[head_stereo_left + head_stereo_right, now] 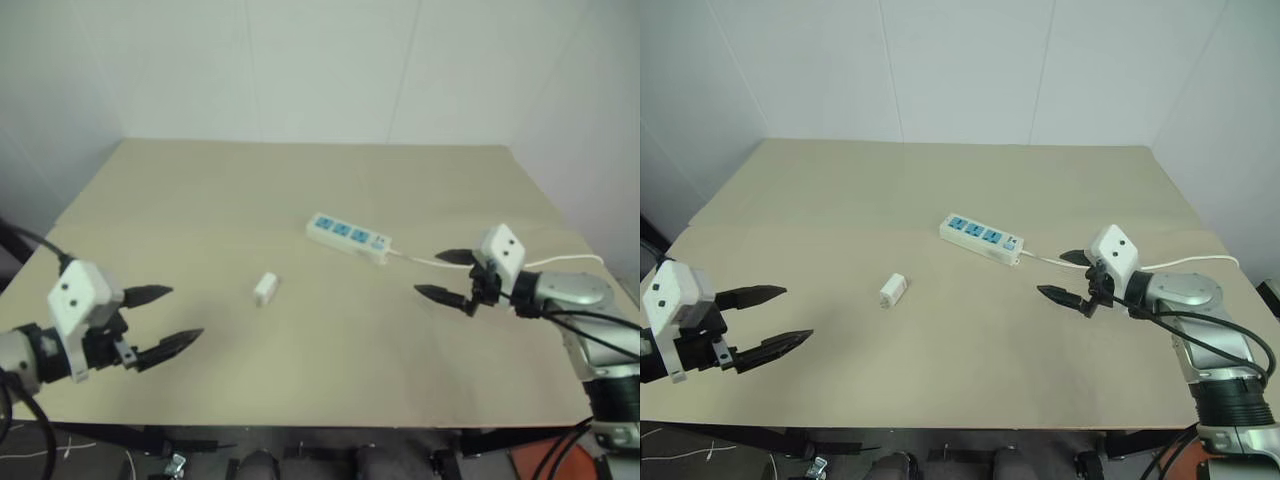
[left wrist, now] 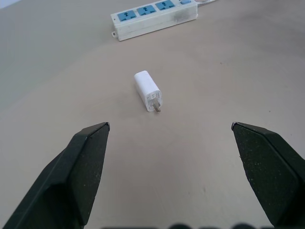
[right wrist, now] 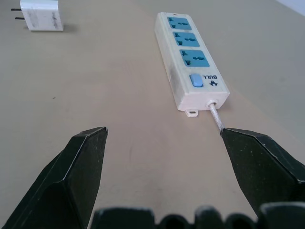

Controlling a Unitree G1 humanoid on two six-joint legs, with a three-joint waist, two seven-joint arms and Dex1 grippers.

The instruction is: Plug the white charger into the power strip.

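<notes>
The right gripper holds the power strip by its switch end [image 1: 377,245] next. That leaves the power strip's blue sockets free to take the white charger [image 1: 265,289].
The white charger [image 1: 265,289] lies on its side near the middle of the tan table [image 1: 200,200], prongs [image 2: 156,108] pointing toward my left gripper. The power strip [image 1: 348,238] lies behind it to the right, its three blue socket faces up and its thin white cable [image 1: 560,262] running off to the right. At the table's front left my left gripper [image 1: 165,320] is open and empty, aimed at the charger [image 2: 147,90] from a distance. My right gripper [image 1: 445,275] is open and empty too, just right of the strip's switch end [image 3: 196,81].
A white wall stands behind the table's far edge. Black cables hang near both arms off the table's front corners. Bare tabletop surrounds the charger and strip on all sides.
</notes>
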